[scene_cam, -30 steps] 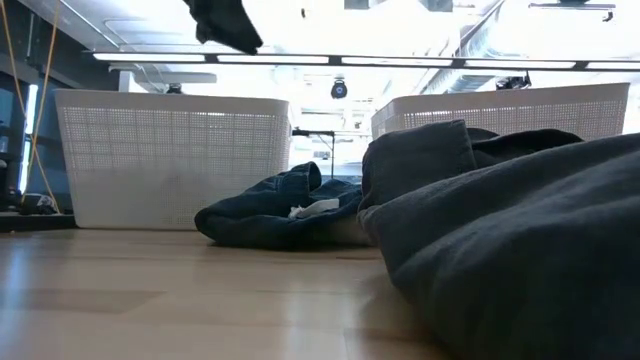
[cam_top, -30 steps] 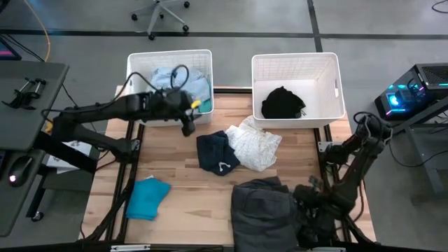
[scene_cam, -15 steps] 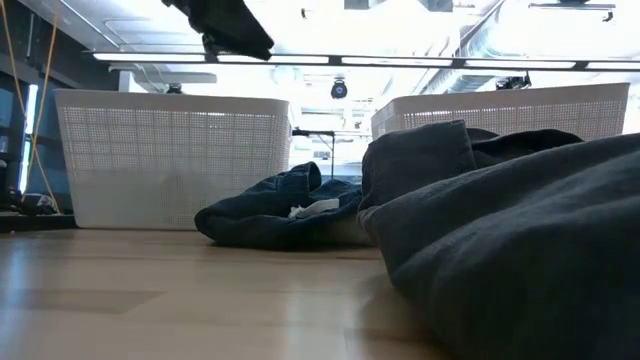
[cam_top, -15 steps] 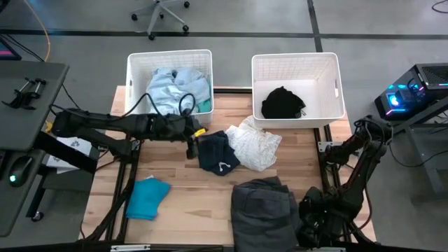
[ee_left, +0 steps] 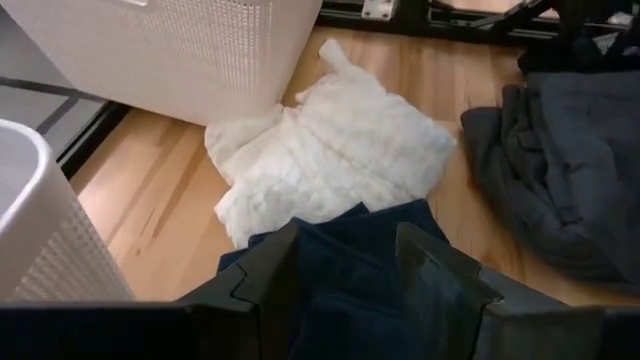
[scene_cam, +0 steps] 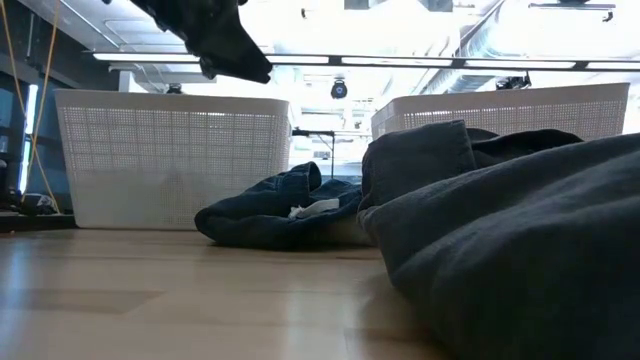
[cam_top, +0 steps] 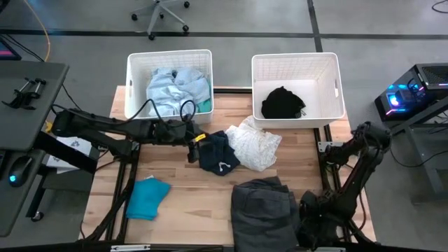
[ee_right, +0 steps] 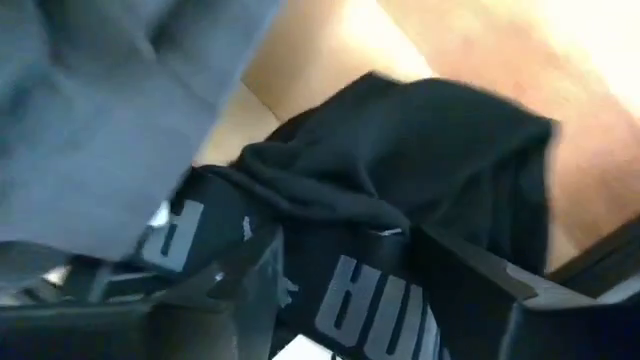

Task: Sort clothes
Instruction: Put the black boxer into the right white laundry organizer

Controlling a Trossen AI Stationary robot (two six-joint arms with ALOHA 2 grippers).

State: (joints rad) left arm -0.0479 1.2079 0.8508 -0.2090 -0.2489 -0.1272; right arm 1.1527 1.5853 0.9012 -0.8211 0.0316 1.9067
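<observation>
The right gripper grabs the black garment by its bunched folds beside the white lettering next, to sort the dark clothes into their basket.
My left gripper [cam_top: 192, 147] is open and hangs above the left edge of a navy garment [cam_top: 217, 152], clear of it; the navy cloth shows between its fingers in the left wrist view [ee_left: 345, 250]. A white garment [cam_top: 253, 143] lies beside the navy one. A teal garment [cam_top: 148, 197] lies near left. My right gripper [cam_top: 311, 220] is open at the near right edge, beside the large dark grey garment [cam_top: 262, 210]. A black garment with white lettering [ee_right: 400, 150] lies between its fingers. My right gripper has one finger [ee_right: 255, 285] on either side of the black garment's bunched folds [ee_right: 360, 215]. I cannot tell whether the fingers touch the cloth. My left gripper touches nothing.
The left white basket [cam_top: 133, 77] at the far edge holds pale blue garments [cam_top: 175, 87]. The right white basket [cam_top: 297, 57] holds a black garment [cam_top: 282, 103]. Bare wood shows between the teal and the dark grey garment.
My left gripper has gone from the left basket's near rim toward the table's near edge and a little down, and now stands over the navy garment's left edge. The garments on the table have kept still.
</observation>
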